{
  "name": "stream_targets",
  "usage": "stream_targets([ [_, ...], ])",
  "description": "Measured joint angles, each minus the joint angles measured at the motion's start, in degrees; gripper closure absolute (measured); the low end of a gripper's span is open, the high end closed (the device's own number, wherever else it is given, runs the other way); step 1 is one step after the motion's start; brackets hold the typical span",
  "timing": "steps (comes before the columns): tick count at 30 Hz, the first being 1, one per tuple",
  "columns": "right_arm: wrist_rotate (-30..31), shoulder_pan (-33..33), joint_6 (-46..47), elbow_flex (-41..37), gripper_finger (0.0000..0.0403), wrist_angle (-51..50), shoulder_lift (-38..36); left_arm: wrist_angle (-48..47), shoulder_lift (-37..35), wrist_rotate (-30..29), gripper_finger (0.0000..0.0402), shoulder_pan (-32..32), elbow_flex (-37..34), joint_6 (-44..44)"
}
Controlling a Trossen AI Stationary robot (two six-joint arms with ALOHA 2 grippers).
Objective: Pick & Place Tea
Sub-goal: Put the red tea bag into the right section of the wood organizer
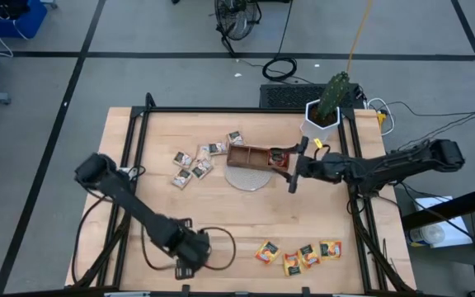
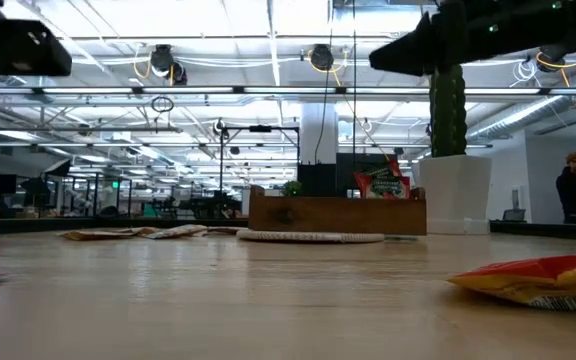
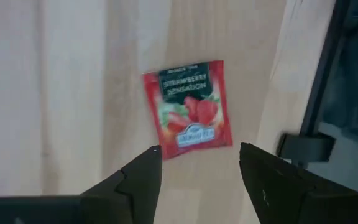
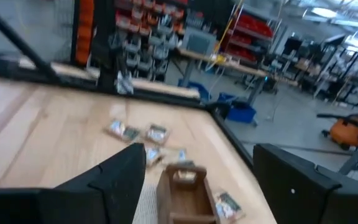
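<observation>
My left gripper grabs the red Strawberry Sensation sachet's bottom edge with the logo [image 3: 196, 142] next, to place the tea in the tray.
A red tea sachet [image 3: 188, 106] lies flat on the wooden table, near the front edge. My left gripper [image 3: 197, 171] hangs open above it, pointing down, one finger on each side of the sachet's near edge and clear of it. In the high view my left gripper [image 1: 190, 252] hides this sachet. My right gripper [image 1: 293, 169] stands open and level at the right end of the brown tray [image 1: 258, 157], nothing between its fingers. Red sachets [image 1: 280, 157] stand in the tray's right compartment. Beige sachets [image 1: 196, 162] lie left of the tray, and orange-yellow sachets [image 1: 299, 254] lie at the front right.
The tray sits on a round grey mat [image 1: 248, 176]. A white pot with a cactus [image 1: 324, 111] stands at the far right corner. A black frame [image 1: 134, 140] runs around the table edges. Bare wood lies between the tray and the front sachets.
</observation>
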Motion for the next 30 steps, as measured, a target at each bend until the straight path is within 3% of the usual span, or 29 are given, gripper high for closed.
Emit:
stream_targets([
  [13, -3.2, 0.1, 2.6, -4.9, 0.0128, 2.6, -6.0, -0.1, 9.8, 7.2, 0.0188, 0.4, 1.8, -9.0],
  [24, -3.3, 0.1, 3.2, -13.8, 0.0128, 18.8, -6.5, 0.2, 13.8, 5.7, 0.0188, 0.3, 2.1, -10.3],
  [30, -3.3, 0.1, 3.3, -16.1, 0.0128, 21.6, -7.4, 0.5, 14.8, 2.4, 0.0188, 0.6, 2.0, -8.8],
])
